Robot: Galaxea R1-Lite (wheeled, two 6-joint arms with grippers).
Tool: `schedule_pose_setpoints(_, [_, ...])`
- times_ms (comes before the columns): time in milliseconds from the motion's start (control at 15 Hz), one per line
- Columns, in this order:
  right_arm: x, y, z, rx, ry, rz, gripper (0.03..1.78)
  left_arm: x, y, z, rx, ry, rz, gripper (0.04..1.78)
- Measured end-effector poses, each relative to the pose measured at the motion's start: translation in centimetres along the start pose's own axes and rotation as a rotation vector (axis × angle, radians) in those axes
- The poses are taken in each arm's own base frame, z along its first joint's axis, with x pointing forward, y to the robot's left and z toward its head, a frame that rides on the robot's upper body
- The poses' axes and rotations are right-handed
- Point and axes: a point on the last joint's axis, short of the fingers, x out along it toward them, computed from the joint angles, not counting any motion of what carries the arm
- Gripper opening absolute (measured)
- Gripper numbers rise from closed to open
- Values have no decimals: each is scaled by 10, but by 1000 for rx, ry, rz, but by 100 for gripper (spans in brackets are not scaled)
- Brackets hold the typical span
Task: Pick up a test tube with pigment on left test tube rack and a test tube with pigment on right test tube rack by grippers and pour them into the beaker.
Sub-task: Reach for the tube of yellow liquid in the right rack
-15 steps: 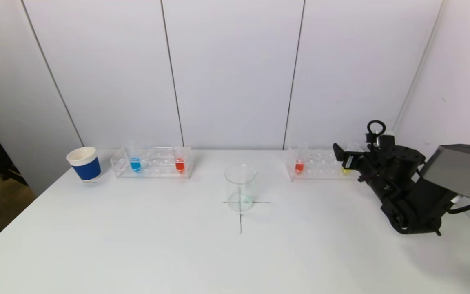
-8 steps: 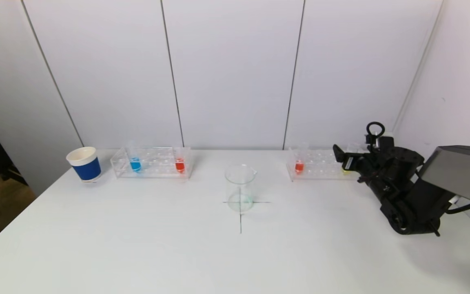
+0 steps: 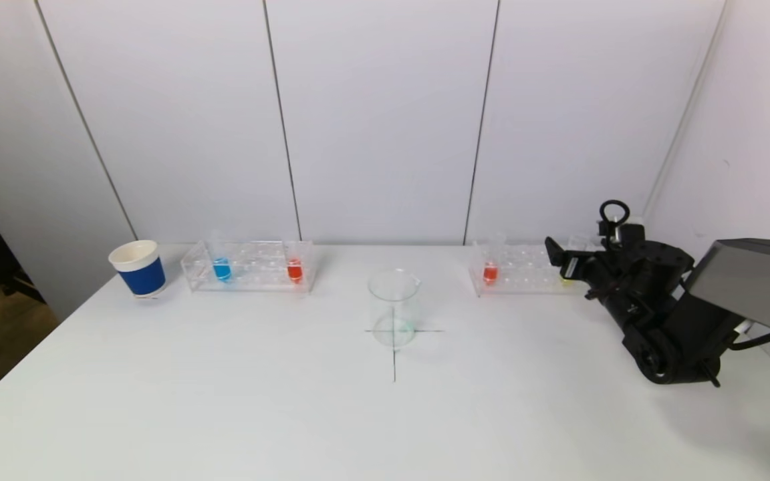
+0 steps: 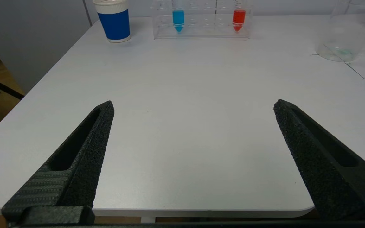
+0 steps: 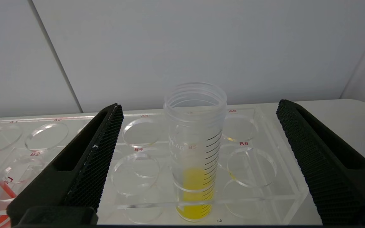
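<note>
The fingertips of my right gripper are beside the upper side of the yellow tube (image 5: pixel 195 152), and closing now would catch the tube, so it is time to close.
The left rack (image 3: pixel 248 267) holds a blue tube (image 3: pixel 222 268) and a red tube (image 3: pixel 295 269). The glass beaker (image 3: pixel 394 307) stands mid-table on a cross mark. The right rack (image 3: pixel 525 270) holds a red tube (image 3: pixel 490 271) and a yellow tube (image 5: pixel 195 152) in hole B5. My right gripper (image 5: pixel 200 106) is open at the rack's right end, one finger on each side of the yellow tube and not touching it. In the head view it (image 3: pixel 559 257) hides most of that tube. My left gripper (image 4: pixel 192 104) is open and empty, well above the table's front left edge.
A blue paper cup (image 3: pixel 138 267) stands left of the left rack. The rack's other holes (image 5: pixel 138 167) are empty. White wall panels rise right behind both racks. The left wrist view shows the cup (image 4: pixel 114 20) and the beaker (image 4: pixel 344 34) far off.
My right arm has edged slightly toward the right rack. Nothing else has moved.
</note>
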Motion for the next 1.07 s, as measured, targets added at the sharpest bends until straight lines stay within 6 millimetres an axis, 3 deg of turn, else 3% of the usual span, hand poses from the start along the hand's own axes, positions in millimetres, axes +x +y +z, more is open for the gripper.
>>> schedule_pose_setpoints(400, [0,0,0,0,-4,0,175,0,0,0,0,0,-1,176])
schedule_pose_setpoints(533, [0,0,0,-1,-5,0,167,0,0,0,0,0,-1,176])
schedule_pose_setpoints(733, [0,0,0,-1,-5,0,134,0,0,0,0,0,-1,176])
schedule_pose_setpoints(1000, [0,0,0,-1,-4,3,60,0,0,0,0,0,-1,176])
schedule_pose_setpoints(1067, [0,0,0,0,-3,3,51,0,0,0,0,0,0,176])
